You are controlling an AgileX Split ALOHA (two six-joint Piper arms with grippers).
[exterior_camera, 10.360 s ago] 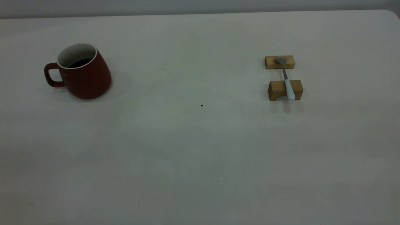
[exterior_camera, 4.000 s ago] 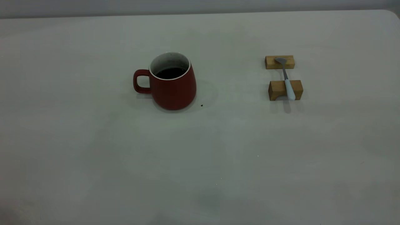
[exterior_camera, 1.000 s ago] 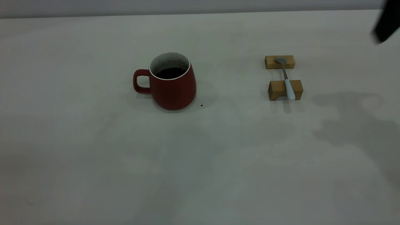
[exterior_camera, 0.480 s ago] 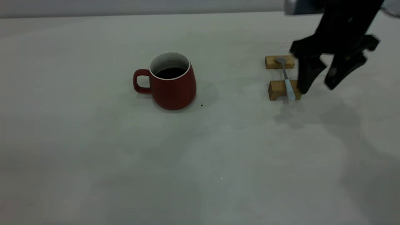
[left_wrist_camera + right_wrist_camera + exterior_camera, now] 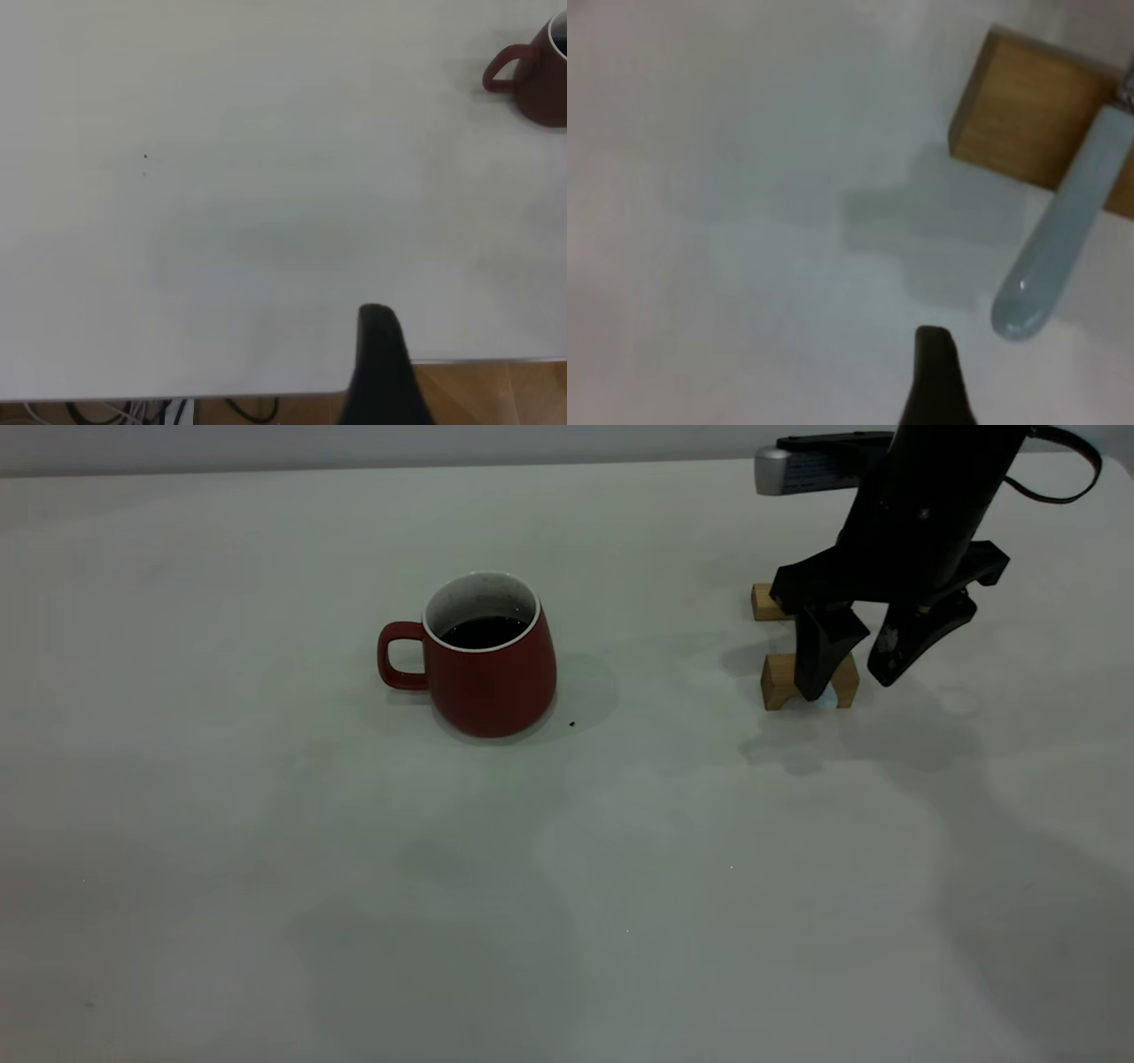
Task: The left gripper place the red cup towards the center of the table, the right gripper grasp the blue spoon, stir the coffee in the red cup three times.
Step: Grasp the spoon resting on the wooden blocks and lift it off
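I should lower my right gripper about 2 cm toward the spoon's pale blue handle (image 5: 828, 697) (image 5: 1063, 248) before closing, because the handle ends short of my fingertip and I would miss it if I closed now.
The red cup (image 5: 490, 669) stands upright near the middle of the table (image 5: 567, 850), handle pointing left, with dark coffee (image 5: 483, 631) inside. It also shows far off in the left wrist view as the red cup (image 5: 536, 75). My right gripper (image 5: 849, 684) is open and low over the near wooden block. Its left finger covers most of the blue spoon (image 5: 827, 696). In the right wrist view the spoon's pale blue handle (image 5: 1063, 248) lies next to one finger (image 5: 935, 381), not touching it. My left gripper (image 5: 443, 345) is open and empty over the table's edge.
Two wooden blocks carry the spoon, a near block (image 5: 778, 680) and a far block (image 5: 762, 602). A tiny dark speck (image 5: 571, 724) lies just right of the cup. The table's edge (image 5: 478, 361) and wooden floor show under the left gripper.
The cup went from the table's left to near the middle. In the last second the right arm came in from the upper right, dropped to the spoon and shifted slightly left.
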